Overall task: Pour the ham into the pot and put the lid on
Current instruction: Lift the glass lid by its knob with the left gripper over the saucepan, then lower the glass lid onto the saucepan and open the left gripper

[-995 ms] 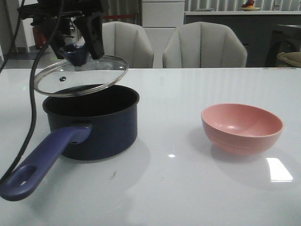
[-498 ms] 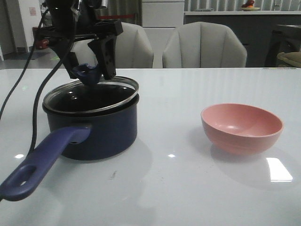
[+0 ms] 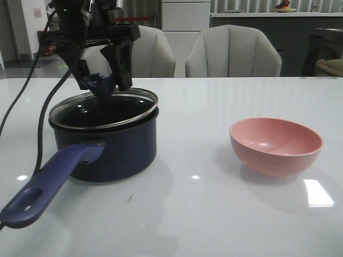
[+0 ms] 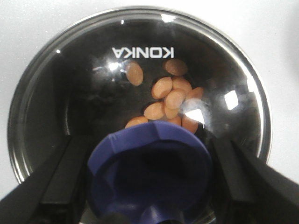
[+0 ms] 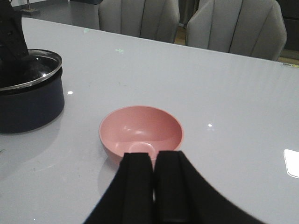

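I need to let go of the lid with my left gripper. The glass lid is over the pot and only slightly raised on one side, so the lid would settle onto the rim and stay there.
The dark navy pot stands at the left of the table, its purple-blue handle pointing toward the front. The glass lid lies tilted on the pot's rim, higher at the right. My left gripper is shut on the lid's purple-blue knob, one finger on each side of it, as the left wrist view also shows. Through the glass I see several orange-pink ham pieces on the pot's bottom. My right gripper is shut and empty, out of the fixed camera's view.
The empty pink bowl sits at the right of the white table. Two grey chairs stand behind the table's far edge. The left arm's cable hangs beside the pot.
A second ago the lid was held tilted above the pot; it has come down onto the rim. Over the last half second nothing has visibly moved.
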{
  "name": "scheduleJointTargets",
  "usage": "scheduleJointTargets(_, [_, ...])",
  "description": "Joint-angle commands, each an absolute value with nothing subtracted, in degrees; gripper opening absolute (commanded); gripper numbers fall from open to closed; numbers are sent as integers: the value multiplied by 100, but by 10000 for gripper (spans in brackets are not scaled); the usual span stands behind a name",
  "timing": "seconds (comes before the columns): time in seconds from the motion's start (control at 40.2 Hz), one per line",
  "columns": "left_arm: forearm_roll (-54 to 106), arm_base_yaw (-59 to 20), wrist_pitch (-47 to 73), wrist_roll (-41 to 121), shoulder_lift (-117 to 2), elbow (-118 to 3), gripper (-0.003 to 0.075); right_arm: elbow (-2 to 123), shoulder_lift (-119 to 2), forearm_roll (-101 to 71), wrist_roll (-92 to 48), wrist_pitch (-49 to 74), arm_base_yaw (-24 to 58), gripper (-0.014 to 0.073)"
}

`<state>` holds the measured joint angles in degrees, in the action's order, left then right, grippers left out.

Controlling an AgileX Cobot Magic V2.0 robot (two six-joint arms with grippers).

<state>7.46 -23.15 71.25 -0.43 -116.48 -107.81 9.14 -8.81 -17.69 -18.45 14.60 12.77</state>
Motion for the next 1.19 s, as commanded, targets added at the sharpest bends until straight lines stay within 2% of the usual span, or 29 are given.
scheduleJointTargets(0.0, [727, -2350, 7226, -54, -11329, -10980, 356, 1067, -934, -1832, -1863, 1011, 1285, 157])
scheduleJointTargets(0.075, [727, -2350, 7185, -54, -11329, -10980, 370, 1067, -934, -1832, -1863, 1011, 1285, 157])
scheduleJointTargets(0.274, [727, -2350, 7183, -54, -11329, -10980, 568, 1067, -934, -1832, -1863, 1011, 1285, 157])
scheduleJointTargets(0.398, [727, -2350, 7172, -54, -11329, -10980, 632, 1067, -934, -1832, -1863, 1011, 1285, 157])
scheduleJointTargets(0.846, [716, -2327, 6825, -54, -11272, -11297, 625, 1067, -934, -1832, -1863, 1011, 1285, 157])
scheduleJointTargets(1.169, [680, -2241, 6783, 210, -10315, -11173, 625, 1067, -934, -1832, -1863, 1011, 1285, 157])
